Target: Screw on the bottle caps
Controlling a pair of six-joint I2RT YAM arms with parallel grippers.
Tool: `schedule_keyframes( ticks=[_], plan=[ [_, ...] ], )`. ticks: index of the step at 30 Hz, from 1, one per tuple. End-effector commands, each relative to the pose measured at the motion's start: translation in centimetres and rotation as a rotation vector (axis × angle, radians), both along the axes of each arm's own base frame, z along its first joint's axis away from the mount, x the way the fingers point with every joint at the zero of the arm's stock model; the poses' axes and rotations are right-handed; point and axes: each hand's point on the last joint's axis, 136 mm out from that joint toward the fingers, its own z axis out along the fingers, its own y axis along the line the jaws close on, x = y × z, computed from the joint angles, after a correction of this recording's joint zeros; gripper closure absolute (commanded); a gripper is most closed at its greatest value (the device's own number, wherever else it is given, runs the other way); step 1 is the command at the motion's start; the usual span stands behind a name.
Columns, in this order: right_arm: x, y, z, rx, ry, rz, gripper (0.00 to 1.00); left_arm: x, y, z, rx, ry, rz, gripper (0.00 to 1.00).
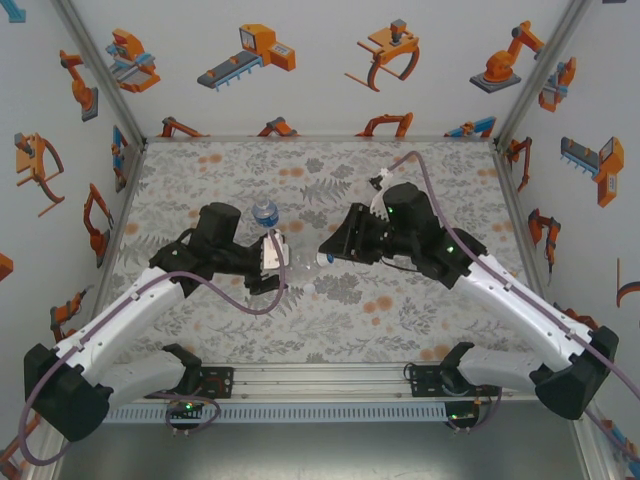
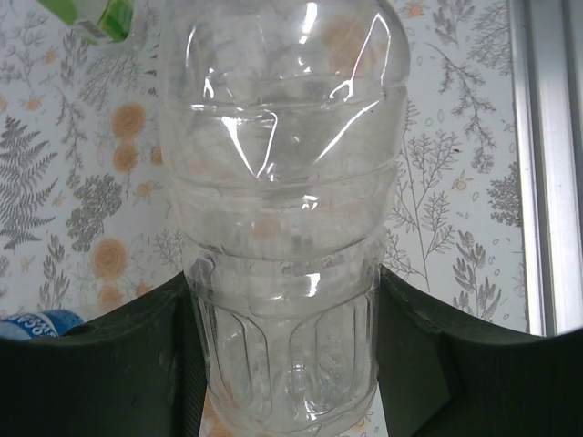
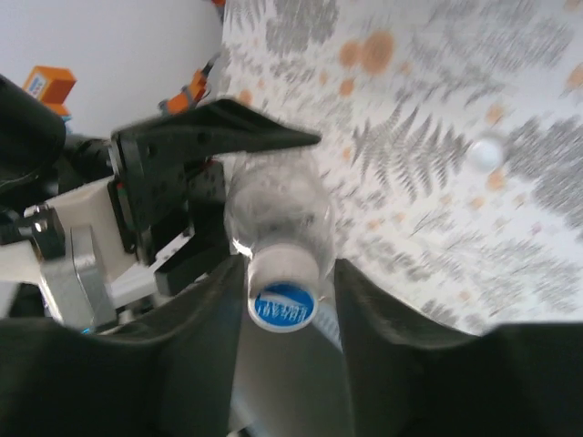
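The robot needs to grab the whitish cap (image 1: pixel 325 259) next with its right gripper, end-on by the cap's sides, so the bottle's bottom stays free to set the bottle upright.
My left gripper (image 2: pixel 284 278) is shut on the ribbed body of the colourless bottle (image 2: pixel 282 164), held off the table on its side with its neck toward the right arm. The same bottle (image 3: pixel 278 214) reaches into the right wrist view. A whitish cap with a blue printed top (image 3: pixel 282 299) sits on its neck. My right gripper (image 3: pixel 289 264) straddles that cap, open, with a small gap at each finger. From above, the left gripper (image 1: pixel 270 255) and right gripper (image 1: pixel 327 253) face each other mid-table. The blue-labelled bottle (image 1: pixel 264 212) stands just behind them. A corner of the green-tinted bottle (image 2: pixel 100 18) shows.
A loose whitish cap (image 3: pixel 485 152) lies on the patterned table cloth (image 1: pixel 330 330) just in front of the held bottle. The blue-labelled bottle (image 2: pixel 36 323) is close beside the left fingers. An aluminium frame rail (image 2: pixel 542 164) runs along the table edge.
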Motion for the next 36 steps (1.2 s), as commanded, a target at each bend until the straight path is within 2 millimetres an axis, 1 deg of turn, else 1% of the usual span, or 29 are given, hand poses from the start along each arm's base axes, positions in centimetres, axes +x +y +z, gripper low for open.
schedule_keyframes(
  ticks=[1,4,6,9,12,14,16,18,20,22,27,36],
  plan=[
    [0.7,-1.6,4.0,-0.067,-0.297,0.019,0.53,-1.6,-0.4,1.3,-0.040,0.001,-0.077,1.00],
    [-0.2,-1.3,5.4,-0.110,-0.513,0.150,0.54,-1.6,-0.4,1.3,-0.042,0.000,-0.076,1.00],
    [-1.1,-0.8,5.9,-0.126,-0.635,0.243,0.54,-1.6,-0.4,1.4,-0.042,-0.001,-0.077,1.00],
    [-3.1,0.1,6.6,-0.131,-0.815,0.414,0.54,-1.6,-0.4,1.4,-0.044,-0.002,-0.079,1.00],
    [-5.5,0.9,6.6,-0.119,-0.985,0.601,0.53,-1.7,-0.4,1.4,-0.046,-0.001,-0.082,1.00],
    [-7.3,1.2,6.3,-0.109,-1.103,0.733,0.53,-1.7,-0.4,1.4,-0.047,-0.003,-0.083,1.00],
    [-7.9,1.2,5.8,-0.122,-1.193,0.791,0.51,-1.8,-0.4,1.5,-0.050,-0.005,-0.089,1.00],
    [-8.3,1.3,5.3,-0.122,-1.250,0.818,0.48,-1.9,-0.4,1.5,-0.051,-0.006,-0.092,1.00],
    [-9.2,1.4,4.9,-0.094,-1.306,0.874,0.47,-1.9,-0.3,1.4,-0.051,-0.008,-0.092,1.00],
    [-9.8,1.5,4.5,-0.062,-1.344,0.896,0.47,-2.0,-0.3,1.4,-0.051,-0.008,-0.092,1.00],
    [-9.4,1.7,3.5,-0.070,-1.351,0.886,0.50,-2.0,-0.4,1.3,-0.051,-0.005,-0.096,1.00],
    [-8.9,1.9,3.3,-0.085,-1.362,0.867,0.58,-2.0,-0.4,1.3,-0.051,-0.004,-0.096,1.00]
  ],
)
